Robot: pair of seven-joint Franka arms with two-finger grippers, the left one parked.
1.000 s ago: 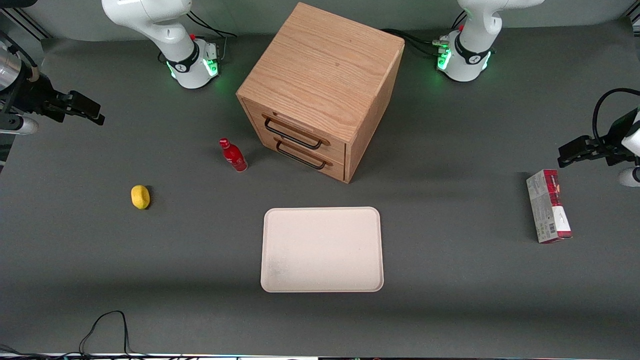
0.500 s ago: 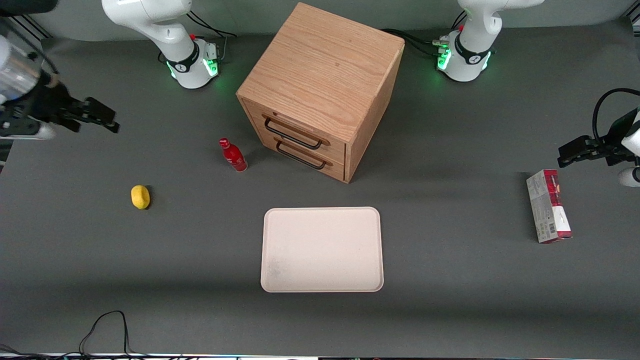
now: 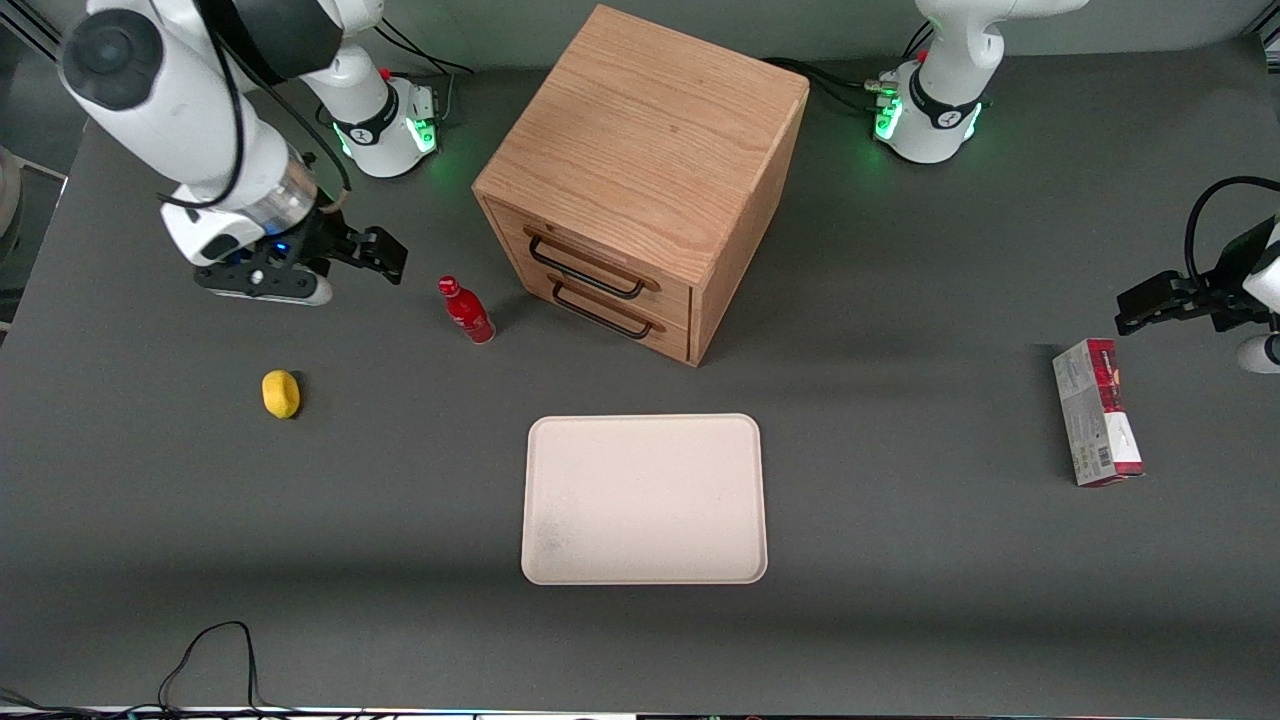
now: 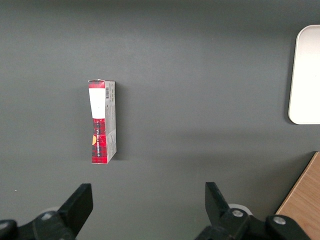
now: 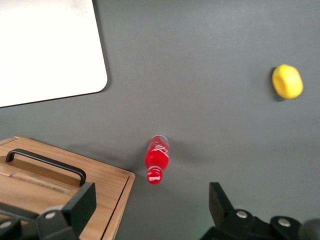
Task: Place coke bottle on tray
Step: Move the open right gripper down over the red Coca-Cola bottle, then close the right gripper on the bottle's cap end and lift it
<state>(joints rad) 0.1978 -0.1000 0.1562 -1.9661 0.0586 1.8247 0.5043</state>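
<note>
The robot's right gripper will next take hold of the coke bottle by its red cap [image 3: 449, 284], so the bottle's base stays free to rest on the tray [image 3: 644, 498].
The coke bottle [image 3: 466, 311], small and all red with a red cap, stands upright on the grey table beside the drawer cabinet's front corner. It also shows in the right wrist view [image 5: 156, 160], seen from above. The cream tray [image 3: 644, 498] lies flat and bare, nearer the front camera than the bottle and cabinet; its corner shows in the right wrist view [image 5: 45, 50]. My right gripper [image 3: 375, 256] hangs above the table a short way from the bottle, toward the working arm's end. It is open and empty [image 5: 150, 210], fingers wide apart.
The wooden drawer cabinet [image 3: 640, 160] with two black handles stands mid-table, close to the bottle. A yellow lemon [image 3: 281, 393] lies toward the working arm's end. A red-and-white carton [image 3: 1097, 411] lies toward the parked arm's end. A black cable [image 3: 215, 650] lies at the table's near edge.
My right arm has swung in from the table's end toward the bottle, and the gripper now hangs close beside it. Bottle, tray, lemon and carton have not moved.
</note>
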